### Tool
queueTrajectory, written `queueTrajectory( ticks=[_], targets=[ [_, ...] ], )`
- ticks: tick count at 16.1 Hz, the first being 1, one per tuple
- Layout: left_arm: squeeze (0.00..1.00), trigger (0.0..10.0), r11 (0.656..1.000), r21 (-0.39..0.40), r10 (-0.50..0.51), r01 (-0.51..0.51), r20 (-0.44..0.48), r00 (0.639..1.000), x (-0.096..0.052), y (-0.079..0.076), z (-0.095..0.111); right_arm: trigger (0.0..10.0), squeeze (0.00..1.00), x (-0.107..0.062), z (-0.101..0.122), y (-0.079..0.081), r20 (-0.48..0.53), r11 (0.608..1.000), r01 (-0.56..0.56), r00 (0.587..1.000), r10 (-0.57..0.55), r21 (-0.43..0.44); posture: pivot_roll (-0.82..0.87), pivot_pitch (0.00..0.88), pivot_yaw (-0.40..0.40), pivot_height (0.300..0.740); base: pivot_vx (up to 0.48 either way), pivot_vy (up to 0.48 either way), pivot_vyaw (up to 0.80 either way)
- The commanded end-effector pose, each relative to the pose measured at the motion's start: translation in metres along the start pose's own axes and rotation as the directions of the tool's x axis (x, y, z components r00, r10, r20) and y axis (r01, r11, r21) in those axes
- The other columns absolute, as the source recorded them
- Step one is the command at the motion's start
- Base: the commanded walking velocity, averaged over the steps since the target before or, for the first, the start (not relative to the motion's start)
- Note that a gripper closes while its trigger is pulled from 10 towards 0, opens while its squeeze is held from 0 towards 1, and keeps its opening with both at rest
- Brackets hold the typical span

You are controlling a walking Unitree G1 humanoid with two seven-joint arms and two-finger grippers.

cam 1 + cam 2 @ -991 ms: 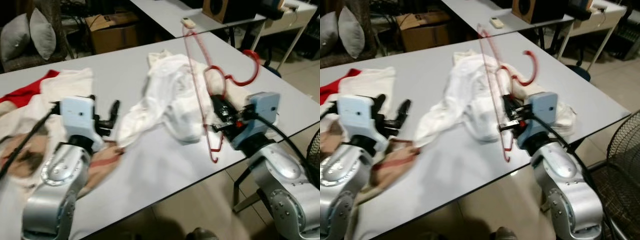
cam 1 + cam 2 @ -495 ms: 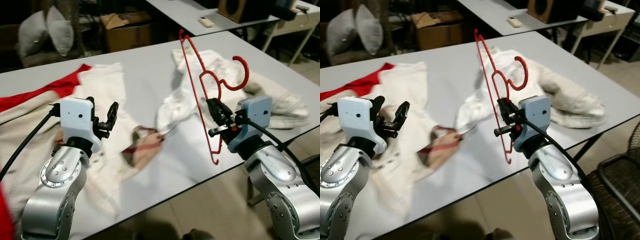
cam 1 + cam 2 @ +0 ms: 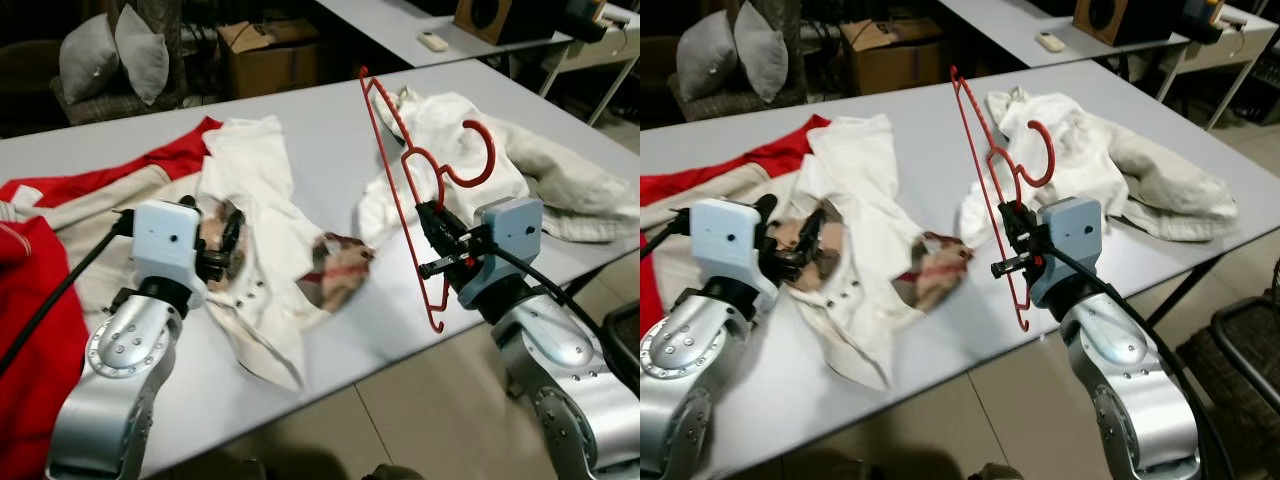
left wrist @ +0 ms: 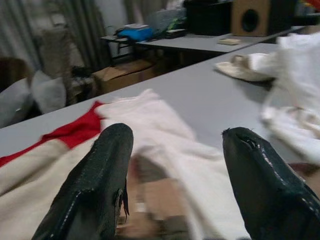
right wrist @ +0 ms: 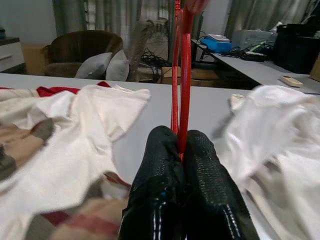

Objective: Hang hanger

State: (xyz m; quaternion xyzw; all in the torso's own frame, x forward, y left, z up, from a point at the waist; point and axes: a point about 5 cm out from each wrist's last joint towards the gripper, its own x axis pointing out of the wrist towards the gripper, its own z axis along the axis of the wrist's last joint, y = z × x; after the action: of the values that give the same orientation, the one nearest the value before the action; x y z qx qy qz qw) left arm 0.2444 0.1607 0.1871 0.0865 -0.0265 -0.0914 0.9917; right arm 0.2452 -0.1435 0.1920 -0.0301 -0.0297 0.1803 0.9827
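Note:
My left gripper takes the white garment [image 3: 249, 294] by its plain near end next, to open it for the red hanger [image 3: 392, 178].
A thin red hanger [image 3: 392, 178] stands upright over the table's front edge, its hook toward the right. My right gripper [image 3: 436, 246] is shut on its frame by the base of the hook; the right wrist view shows both black fingers [image 5: 165, 190] pressed together around the red plastic [image 5: 184, 75]. My left gripper [image 3: 229, 246] is open, low over a cream shirt with plaid lining [image 3: 262, 190]. In the left wrist view the two fingers [image 4: 100, 185] stand wide apart with that shirt beyond them.
The grey table [image 3: 320, 130] holds a red garment [image 3: 40, 330] at the left and white and beige clothes [image 3: 470, 130] at the right. Behind are a cardboard box [image 3: 265, 45], pillows [image 3: 110, 50] and a second table [image 3: 400, 15]. A dark chair [image 3: 1250, 335] stands at the lower right.
The camera has swung left, so more red and cream clothing is in view. The right gripper still holds the hanger upright. The left gripper now sits lower over the plaid-lined shirt.

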Motion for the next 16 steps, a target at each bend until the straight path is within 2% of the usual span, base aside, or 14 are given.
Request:
queueTrajectory(
  ticks=[1, 2, 3, 4, 6, 7, 9, 10, 11, 12, 13, 14, 15, 16],
  targets=[
    [0.0, 10.0, 0.999, -0.025, -0.035, 0.034, -0.021, 0.999, 0.0, -0.007, -0.005, 10.0, 0.0, -0.004, -0.002, -0.01, -0.013, 1.0, 0.028, 1.0, -0.028, -0.007, -0.15, 0.082, 0.025, 0.74, 0.0, 0.0, 0.0],
    [0.0, 10.0, 0.998, -0.035, -0.049, 0.047, -0.046, 0.998, 0.0, -0.009, -0.009, 10.0, 0.0, -0.006, -0.003, -0.014, -0.022, 1.0, 0.015, 1.0, -0.015, -0.005, -0.15, 0.083, 0.025, 0.74, 0.0, 0.0, 0.0],
    [0.45, 10.0, 0.991, -0.043, -0.129, 0.125, -0.09, 0.988, -0.004, -0.013, -0.018, 10.0, 0.0, -0.011, -0.005, -0.019, -0.055, 1.0, -0.025, 0.998, 0.025, -0.004, -0.15, 0.083, 0.025, 0.74, 0.0, 0.0, 0.0],
    [1.0, 10.0, 0.973, -0.044, -0.23, 0.226, -0.115, 0.966, -0.009, -0.017, -0.025, 10.0, 0.0, -0.019, -0.007, -0.025, -0.097, 0.996, -0.084, 0.992, 0.084, -0.004, -0.15, 0.085, 0.022, 0.74, 0.0, 0.0, 0.0],
    [1.0, 10.0, 0.934, -0.036, -0.357, 0.355, -0.152, 0.922, -0.015, -0.022, -0.03, 10.0, 0.0, -0.032, -0.012, -0.036, -0.159, 0.99, -0.134, 0.979, 0.127, -0.036, -0.16, 0.086, 0.019, 0.74, 0.0, 0.0, 0.0],
    [1.0, 10.0, 0.893, -0.045, -0.448, 0.448, -0.194, 0.873, -0.02, -0.027, -0.035, 10.0, 0.0, -0.038, -0.015, -0.042, -0.193, 0.99, -0.138, 0.973, 0.127, -0.044, -0.16, 0.086, 0.019, 0.74, 0.0, 0.0, 0.0],
    [1.0, 10.0, 0.856, -0.059, -0.501, 0.513, -0.33, 0.8, -0.023, -0.028, -0.052, 10.0, 0.0, -0.047, -0.025, -0.05, -0.27, 0.984, -0.162, 0.953, 0.138, -0.069, -0.16, 0.089, 0.021, 0.74, 0.0, 0.0, 0.0],
    [1.0, 10.0, 0.856, -0.061, -0.499, 0.514, -0.36, 0.788, -0.022, -0.026, -0.056, 10.0, 0.0, -0.049, -0.026, -0.051, -0.281, 0.983, -0.168, 0.949, 0.143, -0.068, -0.17, 0.095, 0.032, 0.74, 0.0, 0.0, 0.0],
    [0.93, 10.0, 0.854, -0.059, -0.495, 0.517, -0.4, 0.771, -0.02, -0.025, -0.063, 10.0, 0.0, -0.052, -0.026, -0.052, -0.288, 0.983, -0.171, 0.946, 0.146, -0.063, -0.18, 0.099, 0.04, 0.74, 0.0, 0.0, 0.0],
    [0.65, 10.0, 0.85, -0.061, -0.495, 0.523, -0.426, 0.757, -0.02, -0.024, -0.066, 10.0, 0.0, -0.054, -0.026, -0.052, -0.29, 0.984, -0.167, 0.947, 0.142, -0.063, -0.18, 0.102, 0.046, 0.74, 0.0, 0.0, 0.0],
    [0.45, 10.0, 0.851, -0.052, -0.49, 0.522, -0.436, 0.755, -0.019, -0.024, -0.068, 10.0, 0.0, -0.056, -0.026, -0.052, -0.291, 0.985, -0.161, 0.947, 0.136, -0.065, -0.19, 0.103, 0.049, 0.74, 0.0, 0.0, 0.0],
    [0.03, 3.7, 0.862, -0.017, -0.457, 0.507, -0.458, 0.762, -0.016, -0.022, -0.072, 10.0, 0.0, -0.058, -0.025, -0.051, -0.29, 0.985, -0.157, 0.948, 0.131, -0.068, -0.19, 0.104, 0.053, 0.74, 0.0, 0.0, 0.0],
    [0.0, 0.2, 0.869, -0.001, -0.437, 0.495, -0.468, 0.768, -0.014, -0.021, -0.074, 10.0, 0.0, -0.059, -0.025, -0.051, -0.288, 0.986, -0.154, 0.949, 0.128, -0.067, -0.19, 0.104, 0.053, 0.74, 0.0, 0.0, 0.0],
    [0.0, 0.0, 0.866, -0.009, -0.447, 0.5, -0.463, 0.766, -0.014, -0.022, -0.074, 10.0, 0.0, -0.059, -0.025, -0.05, -0.284, 0.986, -0.151, 0.95, 0.126, -0.068, -0.2, 0.107, 0.06, 0.74, 0.0, 0.0, 0.0]
  ],
)
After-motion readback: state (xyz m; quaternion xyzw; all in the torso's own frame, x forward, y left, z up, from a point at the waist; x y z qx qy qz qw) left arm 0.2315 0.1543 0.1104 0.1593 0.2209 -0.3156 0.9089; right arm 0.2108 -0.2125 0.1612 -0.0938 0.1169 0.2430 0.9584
